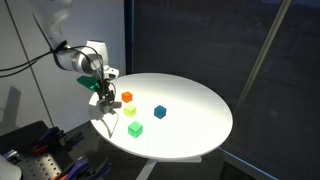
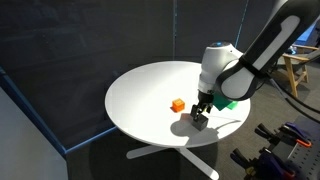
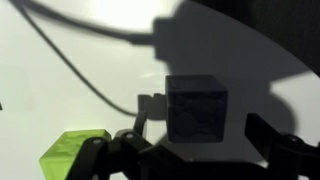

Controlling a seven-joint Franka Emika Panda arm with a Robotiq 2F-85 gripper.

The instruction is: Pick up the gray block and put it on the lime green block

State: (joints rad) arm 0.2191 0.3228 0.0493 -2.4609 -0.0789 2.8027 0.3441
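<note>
The gray block [image 3: 196,109] lies between my fingers, its dark cube under them in an exterior view, so my gripper lowers first, then closes on the block.
The gray block [image 3: 197,108] sits on the white round table [image 1: 190,125], dark in the arm's shadow. In the wrist view it lies between the two fingers of my gripper [image 3: 205,128], with a gap on each side. The gripper is open and low over the block at the table's edge in both exterior views [image 1: 103,95] [image 2: 200,113]. The block shows under it as a dark cube [image 2: 199,123]. The bright green block [image 1: 135,129] stands apart near the table's front edge. A yellow-green cube [image 3: 72,155] shows at the lower left of the wrist view.
An orange cube [image 1: 126,97] [image 2: 178,104], the bright green block [image 2: 228,103] and a blue cube [image 1: 160,112] stand on the table. A cable's shadow crosses the wrist view. Dark curtains surround the table.
</note>
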